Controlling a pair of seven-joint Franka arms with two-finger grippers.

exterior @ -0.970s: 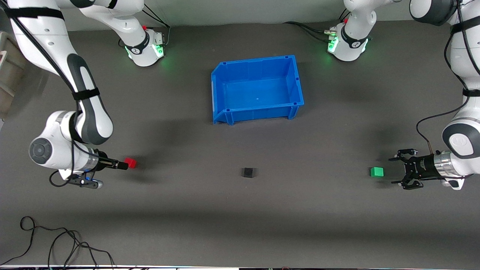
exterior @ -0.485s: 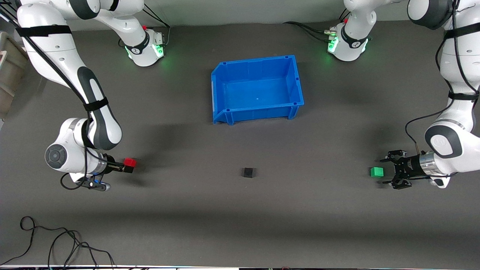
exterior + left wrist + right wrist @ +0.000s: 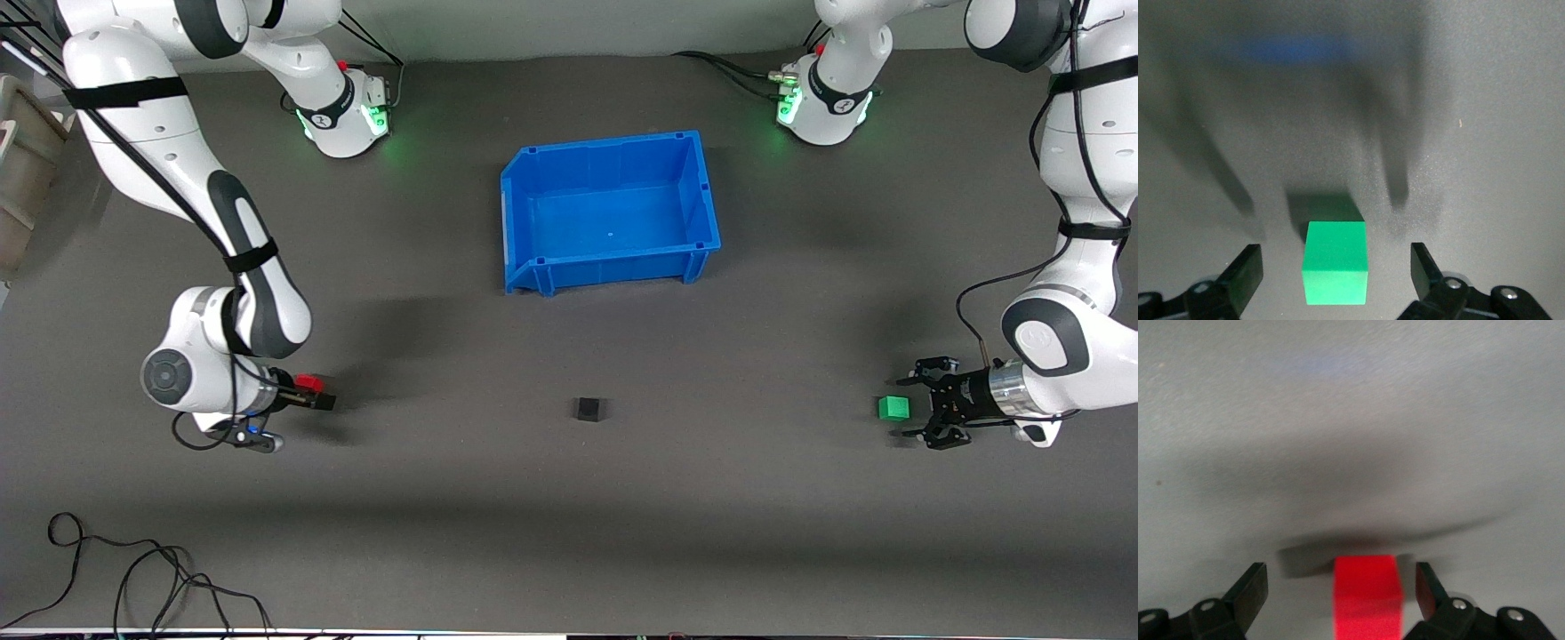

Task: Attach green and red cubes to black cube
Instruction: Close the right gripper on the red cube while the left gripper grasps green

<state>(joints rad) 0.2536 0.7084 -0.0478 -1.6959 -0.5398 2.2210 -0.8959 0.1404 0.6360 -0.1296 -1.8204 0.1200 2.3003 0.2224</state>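
Note:
The fingers of my left gripper are at the sides of the green cube, so it is time to close; closing now would catch the cube.
The black cube sits alone on the dark table at mid-table. The red cube lies toward the right arm's end. My right gripper is low over it and open. In the right wrist view the red cube stands between the open fingers, closer to one of them, and my right gripper is not touching it. The green cube lies toward the left arm's end. My left gripper is open right beside it. In the left wrist view the green cube sits centred between the spread fingertips of my left gripper.
A blue open bin stands empty, farther from the front camera than the black cube, between the two arm bases. Loose black cables lie near the front edge at the right arm's end.
My right gripper has slid toward mid-table and now straddles the red cube. My left gripper has moved in toward the green cube. None of the three cubes has moved.

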